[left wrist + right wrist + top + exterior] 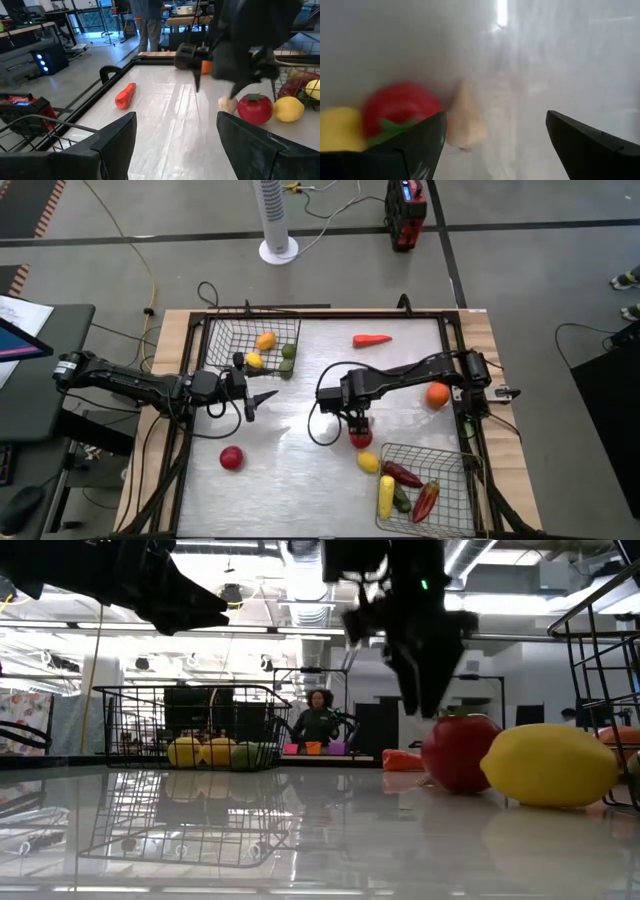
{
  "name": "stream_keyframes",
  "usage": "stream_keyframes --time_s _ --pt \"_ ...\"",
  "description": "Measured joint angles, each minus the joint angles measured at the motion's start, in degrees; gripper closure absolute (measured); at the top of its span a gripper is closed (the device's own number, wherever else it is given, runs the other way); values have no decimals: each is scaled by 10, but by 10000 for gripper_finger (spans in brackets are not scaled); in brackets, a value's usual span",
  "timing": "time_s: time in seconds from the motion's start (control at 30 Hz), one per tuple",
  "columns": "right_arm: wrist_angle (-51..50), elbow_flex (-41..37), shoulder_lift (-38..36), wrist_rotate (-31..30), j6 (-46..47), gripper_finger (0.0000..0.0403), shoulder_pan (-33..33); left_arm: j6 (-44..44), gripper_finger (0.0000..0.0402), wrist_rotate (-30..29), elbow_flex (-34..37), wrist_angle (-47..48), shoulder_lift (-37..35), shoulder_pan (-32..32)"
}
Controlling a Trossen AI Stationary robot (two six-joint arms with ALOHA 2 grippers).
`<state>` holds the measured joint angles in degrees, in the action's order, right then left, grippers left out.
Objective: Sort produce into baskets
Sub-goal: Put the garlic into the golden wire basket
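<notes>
The right gripper isn't ready to close on the garlic yet: its fingers are above the garlic and off to one side, so it should first go down about 2 cm and move about 2 cm across toward the garlic.
My right gripper (357, 420) is open and points down over a white garlic (465, 121), which lies on the table beside a red tomato (360, 438) and a yellow lemon (368, 462). In the right wrist view the garlic lies near one finger, clear of both. My left gripper (262, 395) is open and empty, just in front of the left basket (222, 340), which holds two yellow fruits and two green ones. The right basket (455, 465) holds long yellow, red and green pieces. An orange-red carrot (372, 339), an orange (437, 394) and a red apple (231, 457) lie loose on the table.
The table has a raised frame all round (455, 350). The right arm (240, 45) stands to the right of my left gripper, reaching in to the table's middle. A person (318, 720) stands in the room beyond the table. Bare table shows between the carrot and my grippers.
</notes>
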<state>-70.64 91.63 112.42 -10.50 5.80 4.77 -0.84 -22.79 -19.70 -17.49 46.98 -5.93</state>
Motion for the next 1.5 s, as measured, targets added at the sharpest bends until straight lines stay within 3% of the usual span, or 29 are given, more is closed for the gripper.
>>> stream_keyframes --time_s 0.17,0.73,1.5 --pt "1 19 -1 58 11 39 4 0 137 0 0 0 0 0" --pt "-2 -12 4 76 12 68 8 -3 137 0 0 2 0 0" --pt "34 -83 12 123 28 70 3 0 137 -1 0 13 0 0"
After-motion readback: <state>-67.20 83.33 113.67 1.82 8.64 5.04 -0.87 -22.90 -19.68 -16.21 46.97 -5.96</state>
